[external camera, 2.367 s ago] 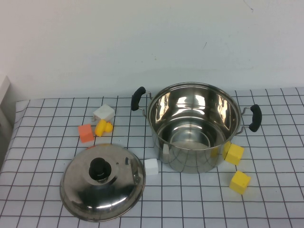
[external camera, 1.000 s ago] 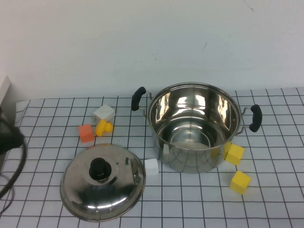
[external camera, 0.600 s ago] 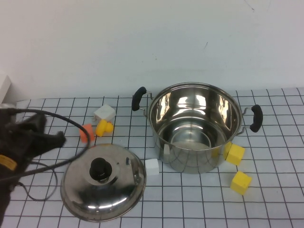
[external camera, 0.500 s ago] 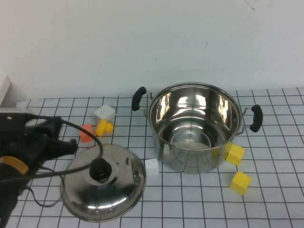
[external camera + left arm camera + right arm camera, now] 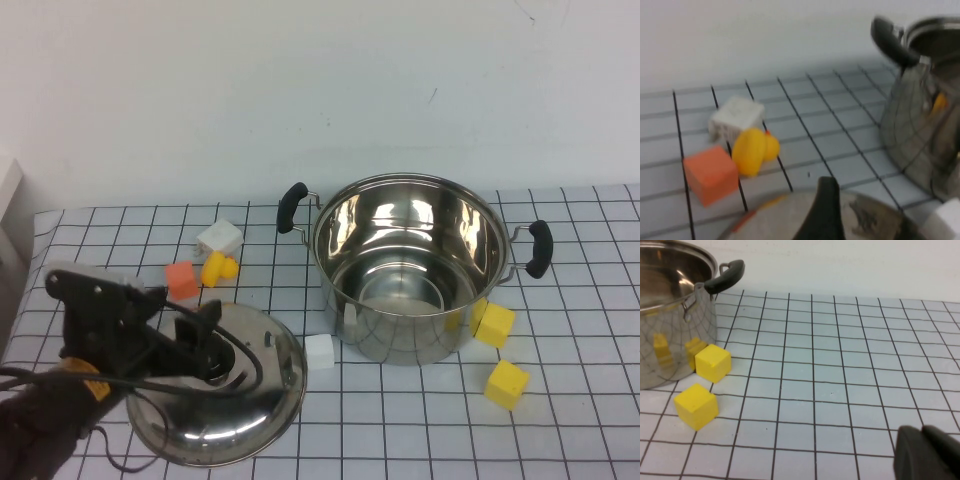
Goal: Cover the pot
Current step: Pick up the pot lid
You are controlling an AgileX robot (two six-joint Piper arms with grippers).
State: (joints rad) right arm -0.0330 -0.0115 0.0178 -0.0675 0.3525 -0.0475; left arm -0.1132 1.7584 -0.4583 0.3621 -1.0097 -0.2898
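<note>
The domed steel lid (image 5: 255, 400) needs to cover the open pot, so my left gripper will grab it by its black knob (image 5: 215, 360) next.
The pot (image 5: 400, 335) is a shiny steel pot with two black handles, standing open and empty right of the table's middle; it also shows in the left wrist view (image 5: 920, 135) and the right wrist view (image 5: 665, 330). The domed steel lid (image 5: 255, 400) lies on the table to its front left. My left gripper (image 5: 200, 335) is open and hangs over the lid's middle, hiding the black knob. One dark finger (image 5: 826, 210) shows above the lid (image 5: 865, 220). My right gripper (image 5: 925, 450) is shut and empty, low over the table right of the pot, out of the high view.
An orange cube (image 5: 181, 279), a yellow piece (image 5: 215, 268) and a white cube (image 5: 219, 238) lie behind the lid. Another white cube (image 5: 318, 351) sits between lid and pot. Two yellow cubes (image 5: 494, 324) (image 5: 505, 383) lie at the pot's front right.
My left arm has come in from the left edge and moved right over the lid, so the knob is now covered. Pot, lid and cubes have not moved.
</note>
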